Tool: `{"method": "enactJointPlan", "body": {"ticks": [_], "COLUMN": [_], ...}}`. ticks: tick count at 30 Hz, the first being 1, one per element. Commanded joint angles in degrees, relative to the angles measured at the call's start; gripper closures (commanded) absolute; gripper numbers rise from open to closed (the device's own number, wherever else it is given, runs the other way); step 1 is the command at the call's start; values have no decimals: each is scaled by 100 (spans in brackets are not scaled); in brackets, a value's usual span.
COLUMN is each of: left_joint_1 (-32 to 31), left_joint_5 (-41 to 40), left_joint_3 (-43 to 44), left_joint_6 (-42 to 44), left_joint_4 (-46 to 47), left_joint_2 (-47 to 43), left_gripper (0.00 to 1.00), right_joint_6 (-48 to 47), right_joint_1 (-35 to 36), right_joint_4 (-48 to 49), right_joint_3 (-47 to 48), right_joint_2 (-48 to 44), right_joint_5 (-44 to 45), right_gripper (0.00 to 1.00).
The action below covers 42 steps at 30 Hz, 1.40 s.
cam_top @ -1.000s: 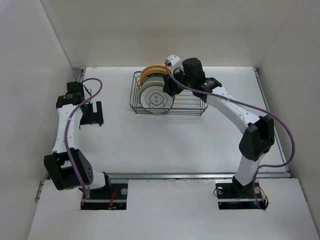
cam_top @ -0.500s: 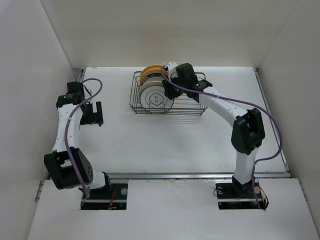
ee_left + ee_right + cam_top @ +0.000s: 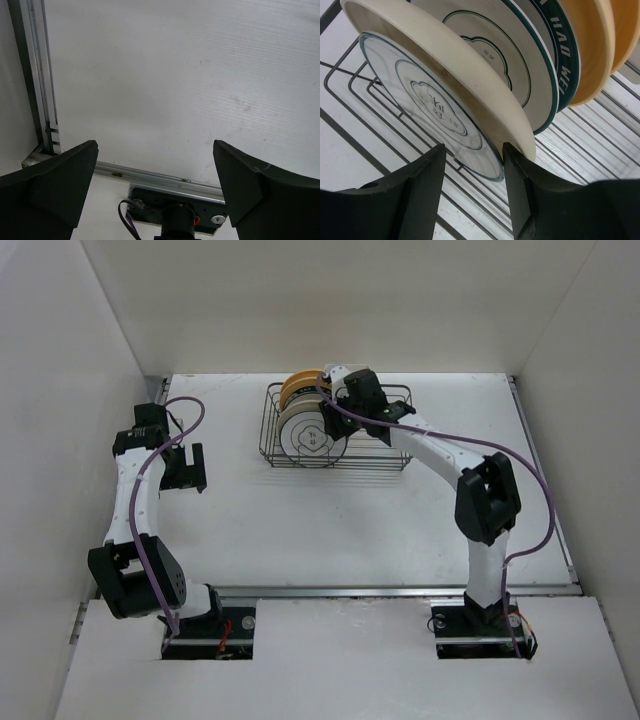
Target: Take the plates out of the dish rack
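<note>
The white plate would stay in the rack (image 3: 385, 450) if the right gripper went up now, because the gripper's fingers are still apart around the plate's edge.
The dark wire dish rack (image 3: 385, 450) stands at the back middle of the table with the plates upright in it. In the right wrist view, the front one is white with a thin ring and emblem (image 3: 427, 102). Behind it stand a cream plate (image 3: 450, 70), a teal-rimmed lettered plate (image 3: 545, 70) and a yellow-orange plate (image 3: 592, 45). My right gripper (image 3: 473, 150) is open, and the ringed plate's edge lies between its jaws. Its right finger (image 3: 525, 195) is next to the cream plate's rim. In the top view it (image 3: 333, 406) is at the plates' right side. My left gripper (image 3: 155, 145) is open and empty.
My left gripper (image 3: 186, 468) hangs over bare table at the left, near the side rail (image 3: 42, 75) and the left wall. The rack's wire floor (image 3: 600, 145) shows to the right of the plates. White walls enclose the table on three sides.
My right arm has swung left and down, bringing its gripper from over the rack's right part to the plates' edge. The left arm has not moved.
</note>
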Motion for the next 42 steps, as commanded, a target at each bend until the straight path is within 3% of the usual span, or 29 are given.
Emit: {"method": "enactJointPlan", "body": {"ticks": [1,6,9,17,30,38,42], "left_joint_1": [-1,-1,-1,-1,-1,-1,-1], "left_joint_5": [-50,-50,-50,81,134,134,134], "left_joint_3": [129,129,129,-46,6,6,6], "left_joint_6": [42,42,42,94,94,94,94], "left_joint_4": [-83,-83,-83,-30,-30,-30,-30], "left_joint_2": [-69,-69,-122,-315,-262,-262,-262], "left_gripper": [0,0,0,0,0,0,0], "right_joint_6": [8,-290,-457,-1063,-1530,-1583,-1179], "right_joint_1": [-8,-8,-8,45,265,265,265], "right_joint_4": [543,596,649,772,1818,1634,1415], "right_joint_3": [380,381,311,-50,-998,-1052,-1052], "right_joint_2": [193,299,238,-281,-1547,-1925,-2179], "right_joint_5": [267,47,100,609,1190,874,550], "right_gripper": [45,55,73,100,100,100,100]}}
